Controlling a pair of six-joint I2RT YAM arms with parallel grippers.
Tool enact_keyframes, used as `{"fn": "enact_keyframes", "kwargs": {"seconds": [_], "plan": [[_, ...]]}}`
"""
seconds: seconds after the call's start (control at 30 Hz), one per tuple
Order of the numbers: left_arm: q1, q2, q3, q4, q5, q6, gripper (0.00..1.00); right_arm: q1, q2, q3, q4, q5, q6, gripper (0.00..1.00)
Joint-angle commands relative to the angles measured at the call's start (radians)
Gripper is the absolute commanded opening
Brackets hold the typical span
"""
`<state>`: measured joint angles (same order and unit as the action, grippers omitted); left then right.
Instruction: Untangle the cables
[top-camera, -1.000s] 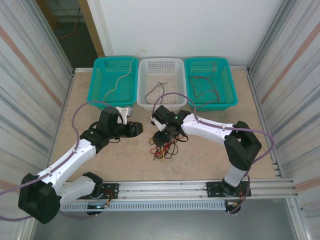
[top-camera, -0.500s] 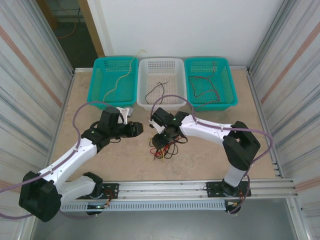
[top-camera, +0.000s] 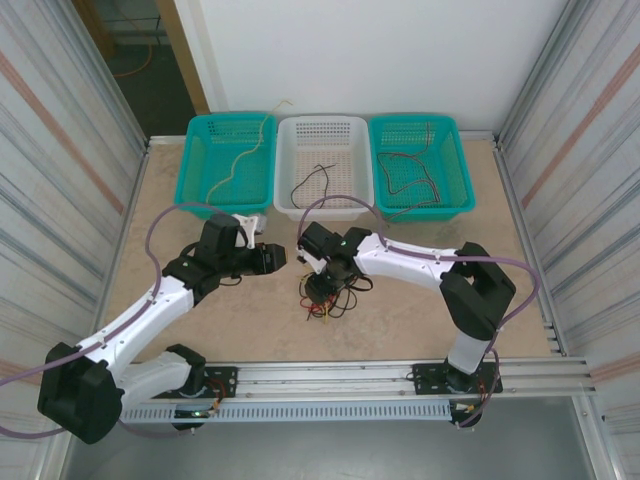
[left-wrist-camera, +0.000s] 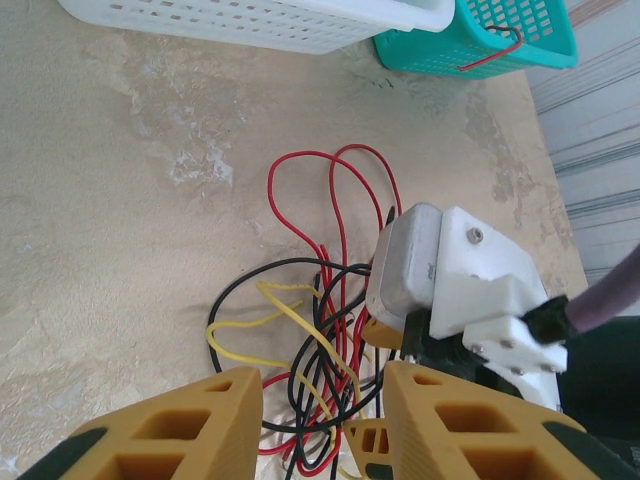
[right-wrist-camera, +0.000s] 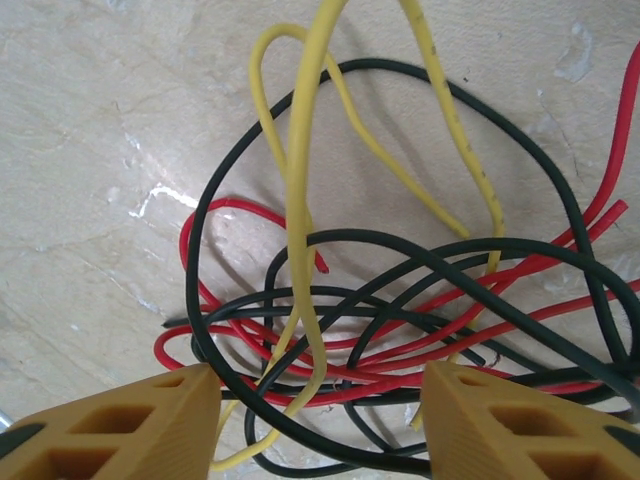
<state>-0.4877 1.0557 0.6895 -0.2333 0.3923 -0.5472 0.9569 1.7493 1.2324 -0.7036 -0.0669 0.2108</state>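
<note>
Next, the right gripper grabs the black cable's wide outer loop at the edge of the pile, to draw that cable from the tangle.
A tangle of red, black and yellow cables lies on the table in front of the baskets. In the right wrist view the same cables cross one another on the tabletop, and my right gripper is open just above them, its yellow fingers spread on either side. My right gripper hangs over the pile's left part in the top view. My left gripper sits left of the pile, open and empty. In the left wrist view the cables lie ahead of its fingers.
Three baskets line the back: a teal basket with a tan cable, a white basket with a black one, a teal basket with red and black ones. Corrugated walls stand on both sides. A rail runs along the front edge.
My right gripper has shifted slightly left and nearer over the cable pile. The left arm has stayed put.
</note>
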Motion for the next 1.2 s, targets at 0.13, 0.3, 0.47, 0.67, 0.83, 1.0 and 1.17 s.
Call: {"fn": "enact_keyframes", "kwargs": {"seconds": [0.13, 0.3, 0.47, 0.67, 0.83, 1.0, 1.17], "plan": [[-0.005, -0.003, 0.002, 0.017, -0.016, -0.002, 0.37, 0.010, -0.031, -0.013, -0.046, 0.053, -0.014, 0.38], [-0.006, 0.001, 0.014, 0.017, -0.015, -0.004, 0.36, 0.011, -0.051, -0.003, -0.057, 0.053, -0.013, 0.18], [-0.006, -0.006, 0.029, 0.006, -0.017, -0.003, 0.36, 0.011, -0.084, 0.021, -0.087, 0.056, -0.013, 0.04], [-0.009, -0.022, 0.036, 0.028, 0.009, -0.006, 0.45, 0.011, -0.182, 0.080, -0.113, 0.017, -0.008, 0.00], [-0.048, -0.022, 0.034, 0.068, 0.016, -0.016, 0.60, 0.006, -0.282, 0.145, -0.099, -0.035, 0.010, 0.00], [-0.075, -0.011, 0.017, 0.138, 0.005, -0.052, 0.66, -0.003, -0.349, 0.221, -0.092, -0.010, 0.030, 0.00], [-0.077, -0.014, 0.005, 0.190, 0.012, -0.073, 0.65, -0.043, -0.422, 0.295, -0.056, -0.050, 0.067, 0.00]]}}
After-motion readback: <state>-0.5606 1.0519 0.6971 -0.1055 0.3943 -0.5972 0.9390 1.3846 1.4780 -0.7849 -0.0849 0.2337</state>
